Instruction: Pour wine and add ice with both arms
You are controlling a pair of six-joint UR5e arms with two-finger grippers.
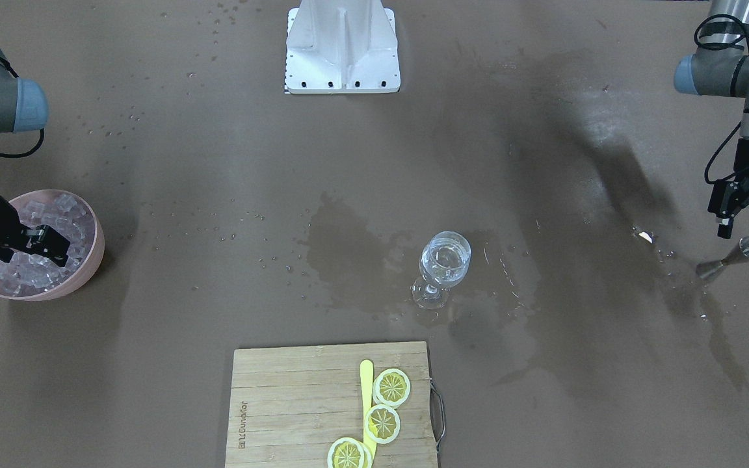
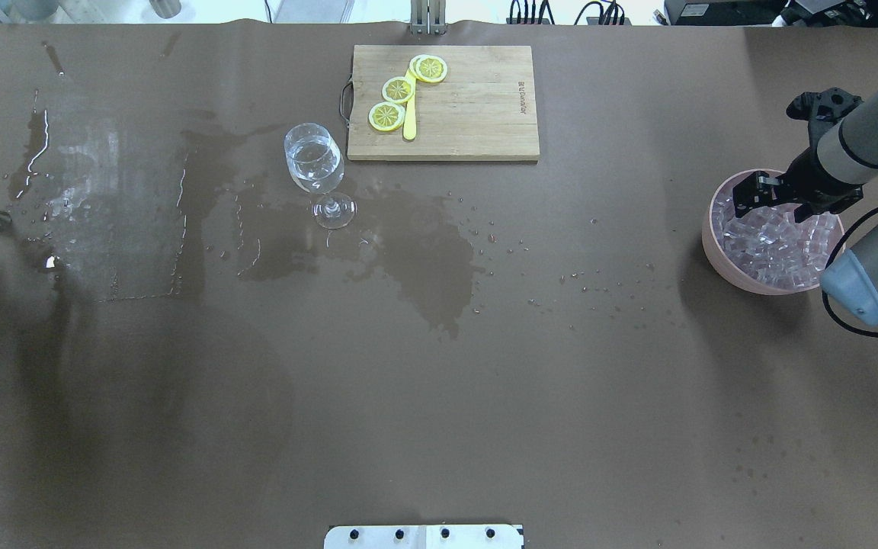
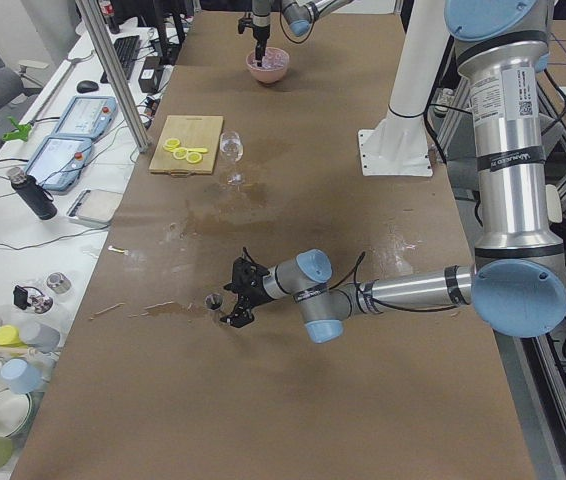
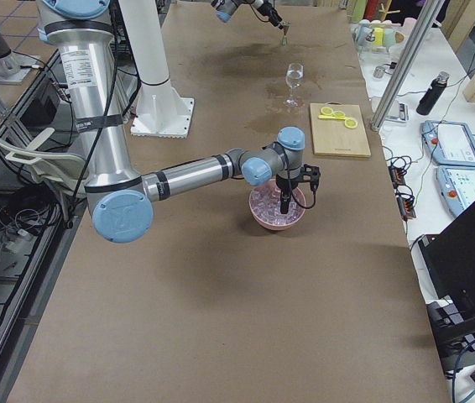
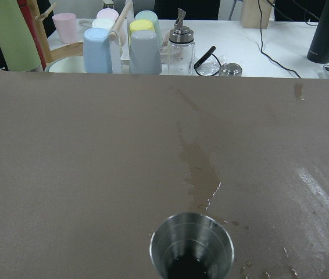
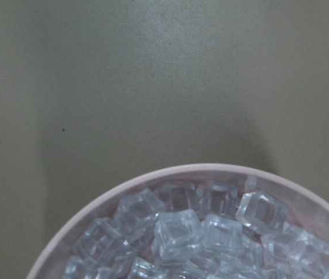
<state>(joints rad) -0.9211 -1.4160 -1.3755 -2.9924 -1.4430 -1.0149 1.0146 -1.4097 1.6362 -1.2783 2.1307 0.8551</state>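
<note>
The steel jigger widens into sloping cones toward both ends, so my left gripper should grab the jigger by its narrow middle (image 1: 727,262) next.
The clear stemmed glass (image 1: 445,260) stands mid-table and holds the wine (image 2: 315,165), a clear liquid. The ice (image 1: 43,273) fills a pink bowl (image 1: 91,250) at the table's end; it also shows in the right wrist view (image 6: 211,232). My right gripper (image 1: 49,246) hangs just over the ice inside the bowl, fingers apart, holding nothing I can see. My left gripper (image 1: 748,224) is open just above and behind a steel jigger (image 1: 732,259) standing on the table, not touching it. The jigger's mouth shows in the left wrist view (image 5: 192,253).
A wooden cutting board (image 1: 283,403) with lemon slices (image 1: 391,387) and a yellow stick lies at the operators' edge. Wet patches (image 1: 348,260) spread around the glass and jigger. The white base plate (image 1: 342,49) is at the robot's side. Cups and a bottle (image 5: 179,49) stand beyond the operators' edge.
</note>
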